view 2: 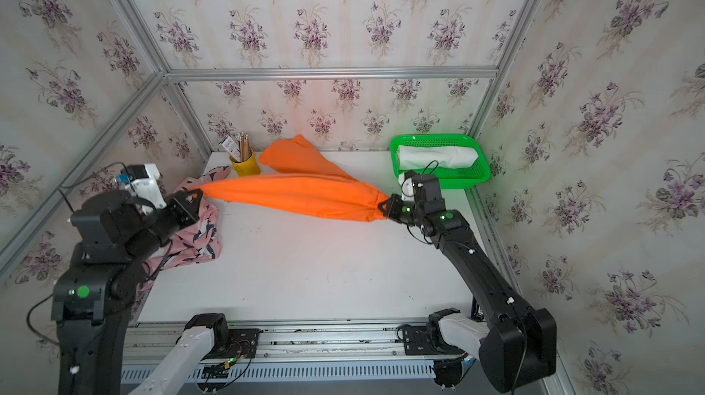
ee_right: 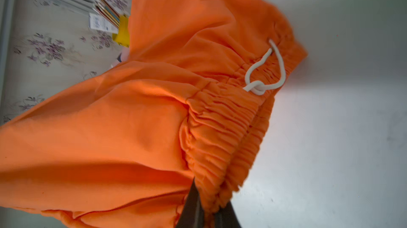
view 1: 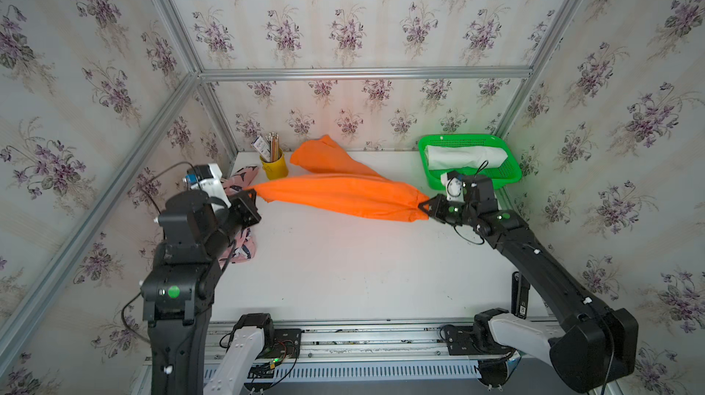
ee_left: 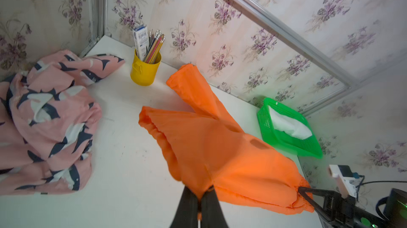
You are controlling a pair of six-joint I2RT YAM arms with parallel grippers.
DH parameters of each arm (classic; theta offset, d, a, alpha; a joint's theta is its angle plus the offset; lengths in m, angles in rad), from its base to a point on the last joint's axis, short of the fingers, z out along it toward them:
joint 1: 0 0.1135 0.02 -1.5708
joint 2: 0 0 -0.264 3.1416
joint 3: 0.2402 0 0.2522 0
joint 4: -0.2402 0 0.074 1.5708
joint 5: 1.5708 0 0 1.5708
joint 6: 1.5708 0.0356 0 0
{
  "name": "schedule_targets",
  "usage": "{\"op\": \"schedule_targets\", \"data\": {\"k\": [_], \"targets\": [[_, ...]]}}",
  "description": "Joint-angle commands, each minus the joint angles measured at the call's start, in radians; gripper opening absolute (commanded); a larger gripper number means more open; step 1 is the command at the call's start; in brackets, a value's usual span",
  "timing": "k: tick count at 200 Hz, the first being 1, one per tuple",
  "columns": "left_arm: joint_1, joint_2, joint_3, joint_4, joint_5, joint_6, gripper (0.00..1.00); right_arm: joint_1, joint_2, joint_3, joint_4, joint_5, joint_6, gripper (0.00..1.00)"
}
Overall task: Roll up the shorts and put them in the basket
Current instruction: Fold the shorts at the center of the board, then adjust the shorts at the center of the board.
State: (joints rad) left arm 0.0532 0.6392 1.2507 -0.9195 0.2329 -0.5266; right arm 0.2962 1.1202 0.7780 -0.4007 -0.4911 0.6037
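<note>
The gathered waistband stays in my right gripper for now, as it hangs above the flat white table. If I opened now, it would drop loose and lie crumpled, so I should lower my right gripper about 10 cm first, then let go.
The orange shorts (view 1: 343,192) (view 2: 301,192) hang stretched between both grippers above the white table (view 1: 362,271). My left gripper (view 1: 252,191) (ee_left: 201,193) is shut on one end of the cloth. My right gripper (view 1: 422,206) (ee_right: 208,207) is shut on the gathered waistband, whose white drawstring (ee_right: 266,70) shows close by. One orange leg (view 1: 324,156) trails toward the back wall. The pink whale-print shorts (view 2: 194,232) (ee_left: 46,123) lie crumpled at the table's left, partly hidden by my left arm. The white shorts (view 1: 463,156) (ee_left: 288,125) lie rolled in the green basket (view 1: 511,175).
A yellow cup (view 1: 274,168) with pencils and a small box stands at the back, left of the orange leg. The green basket (view 2: 482,177) sits in the back right corner. Patterned walls and metal frame bars close in the table on three sides.
</note>
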Motion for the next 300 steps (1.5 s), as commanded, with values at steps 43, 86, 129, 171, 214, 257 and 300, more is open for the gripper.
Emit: {"op": "schedule_targets", "data": {"k": [43,86,129,171,214,257,300], "targets": [[0.002,-0.136,-0.157,-0.086,-0.022,0.014,0.01,0.075,-0.110,-0.190,0.010,-0.053,0.091,0.00],[0.000,0.094,-0.191,0.072,0.084,-0.005,0.01,0.075,-0.035,-0.195,0.086,0.023,0.177,0.00],[-0.007,0.498,-0.032,0.176,0.095,0.027,0.02,0.066,0.121,-0.101,0.246,0.151,0.283,0.00],[-0.055,0.948,0.237,0.154,0.003,0.111,0.10,0.030,0.355,0.073,0.324,0.359,0.360,0.21],[-0.065,1.159,0.423,0.084,-0.066,0.128,0.54,0.029,0.488,0.275,0.202,0.566,0.241,0.72],[-0.115,1.021,0.328,0.061,-0.082,0.141,0.61,0.045,0.472,0.349,0.136,0.423,-0.053,0.68],[-0.292,0.879,0.055,0.051,-0.063,0.101,0.57,0.123,0.441,0.328,-0.007,0.291,-0.237,0.62]]}}
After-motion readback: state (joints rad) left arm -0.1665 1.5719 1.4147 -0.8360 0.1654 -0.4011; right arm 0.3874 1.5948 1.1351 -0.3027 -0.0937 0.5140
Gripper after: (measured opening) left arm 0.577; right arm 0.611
